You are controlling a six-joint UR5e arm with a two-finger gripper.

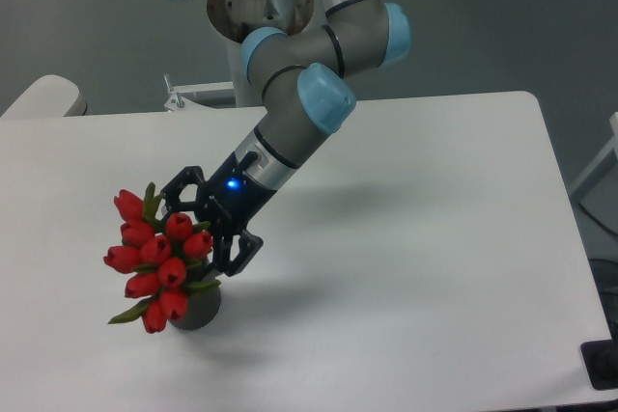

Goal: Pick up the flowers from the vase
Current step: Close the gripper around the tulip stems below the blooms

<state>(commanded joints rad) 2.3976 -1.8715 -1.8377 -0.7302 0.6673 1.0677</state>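
I should next pick the flowers [145,258] out of the vase [200,309], so I should grab the stems just under the red buds with my gripper.
The flowers [145,258], a bunch of red tulip buds with green leaves, stand in the vase [200,309] near the table's front left. The vase is a small dark grey cylinder. Only its lower right part shows under the blooms. My gripper [191,232] reaches down from the upper right at a slant. Its black fingers are spread open. One finger [174,188] is behind the bunch and the other [238,250] is on its right side. The right-hand buds lie between them. I cannot tell whether the fingers touch the buds.
The white table [415,238] ends at the right edge and the front edge. The arm's base column [261,7] stands behind the table's back edge, with a metal bracket [179,98] beside it. A black object [603,366] sits at the front right corner.
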